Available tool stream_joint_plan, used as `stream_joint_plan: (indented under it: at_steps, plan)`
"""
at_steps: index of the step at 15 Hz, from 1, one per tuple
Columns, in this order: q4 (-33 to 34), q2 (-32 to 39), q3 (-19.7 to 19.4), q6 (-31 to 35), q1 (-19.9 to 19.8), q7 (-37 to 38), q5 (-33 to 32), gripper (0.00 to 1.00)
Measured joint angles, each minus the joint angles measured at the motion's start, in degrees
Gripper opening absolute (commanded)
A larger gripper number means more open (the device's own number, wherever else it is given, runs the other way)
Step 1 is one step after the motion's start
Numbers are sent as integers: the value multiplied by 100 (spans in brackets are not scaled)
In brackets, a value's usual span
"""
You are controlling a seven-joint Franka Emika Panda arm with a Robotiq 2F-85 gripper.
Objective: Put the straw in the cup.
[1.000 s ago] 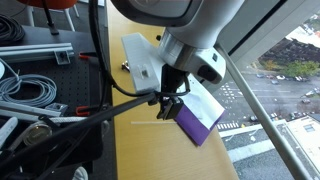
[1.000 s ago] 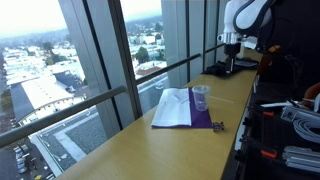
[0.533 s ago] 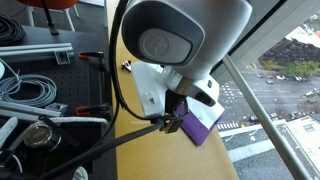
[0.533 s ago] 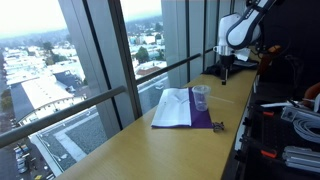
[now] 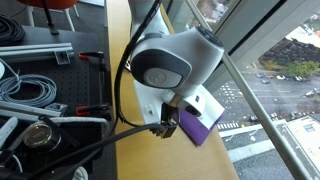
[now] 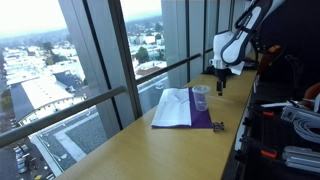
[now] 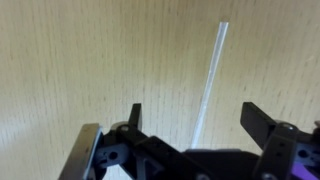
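The gripper isn't ready to close yet. The straw (image 7: 210, 80) lines up between the robot's fingers but lies flat on the tabletop below them, so the gripper needs to lower first, then close on the straw.
In the wrist view the thin pale straw (image 7: 210, 80) lies flat on the wooden table and runs up and slightly right from between my fingers. My gripper (image 7: 195, 118) is open, one finger on each side of the straw's near end, and holds nothing. In an exterior view the gripper (image 6: 221, 86) hangs low over the table just beyond the clear cup (image 6: 200, 97), which stands upright at the far end of the purple cloth (image 6: 190, 120). In an exterior view my arm hides the straw and the cup; the gripper (image 5: 165, 126) is beside the purple cloth (image 5: 198, 129).
A small black-and-white clip (image 6: 217, 125) lies by the cloth's near corner. White fabric (image 6: 172, 102) covers part of the cloth. A thick black cable (image 5: 95, 133) trails from the wrist. Racks with cables (image 5: 30, 90) line the table's side. Windows (image 6: 100, 60) border the far edge.
The arm has come down mostly straight, closer to the surface. The cup and cloth have not moved.
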Motion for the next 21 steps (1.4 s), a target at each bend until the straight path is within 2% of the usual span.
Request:
stream_joint_plan:
  at_steps: [7, 9, 17, 19, 21]
  plan:
    - [416, 538, 0, 0, 110, 173, -16, 100]
    - [504, 646, 0, 0, 162, 233, -18, 74]
    - [616, 739, -2, -1, 300, 351, -18, 12]
    - [648, 739, -36, -1, 299, 359, -18, 1]
    - [674, 741, -58, -1, 297, 370, -18, 0]
